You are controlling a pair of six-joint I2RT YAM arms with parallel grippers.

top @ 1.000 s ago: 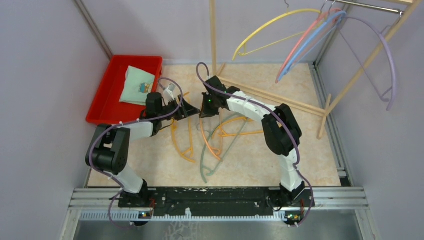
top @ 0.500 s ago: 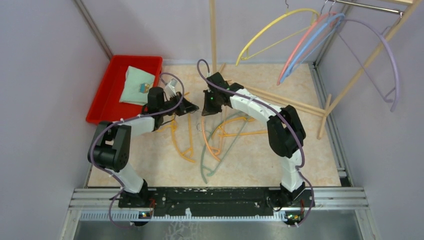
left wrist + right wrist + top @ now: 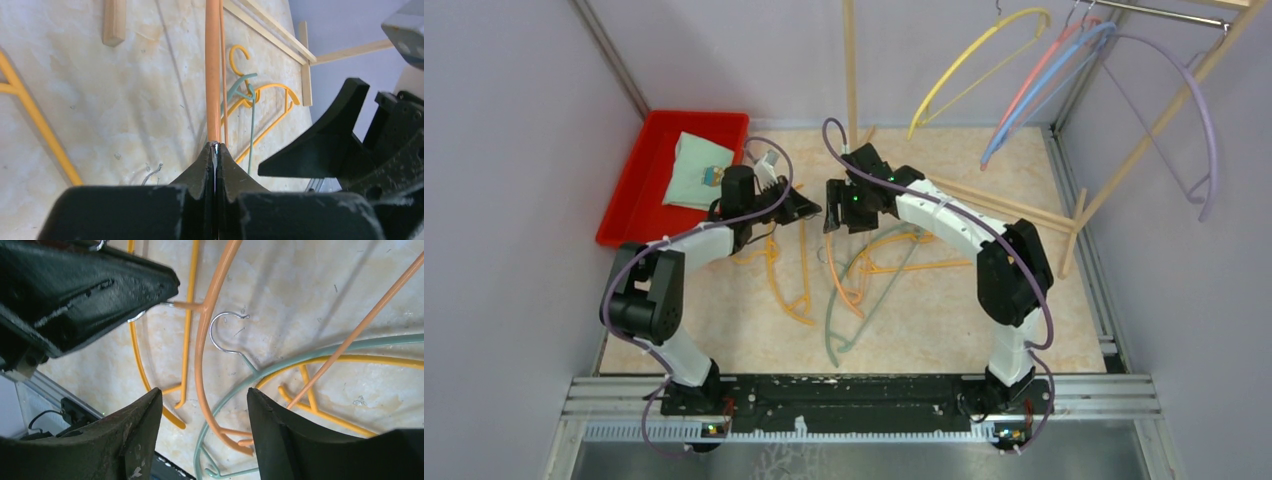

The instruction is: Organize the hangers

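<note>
I will next grab the orange hanger (image 3: 202,350) with my right gripper by its curved arm (image 3: 200,372), away from the hook, to hang it.
My left gripper (image 3: 215,146) is shut on the thin metal hook of an orange hanger (image 3: 213,75), which runs away from the jaws over the floor. From above, the left gripper (image 3: 810,210) meets my right gripper (image 3: 832,214) tip to tip. The right gripper (image 3: 202,405) is open, with the orange hanger (image 3: 202,350) passing below the gap and touching neither finger. On the floor lie a green hanger (image 3: 280,367) and yellow hangers (image 3: 137,360). On the rack hang a yellow hanger (image 3: 969,55), pink and blue ones (image 3: 1034,90) and a lavender one (image 3: 1194,110).
A red bin (image 3: 629,200) holding a folded cloth (image 3: 699,170) stands at the back left. Pale wooden rack poles (image 3: 1004,205) lie and lean at the back and right. Walls close in on both sides.
My left gripper has shut on the orange hanger's hook. My right gripper, shut a moment ago, has opened and let go.
</note>
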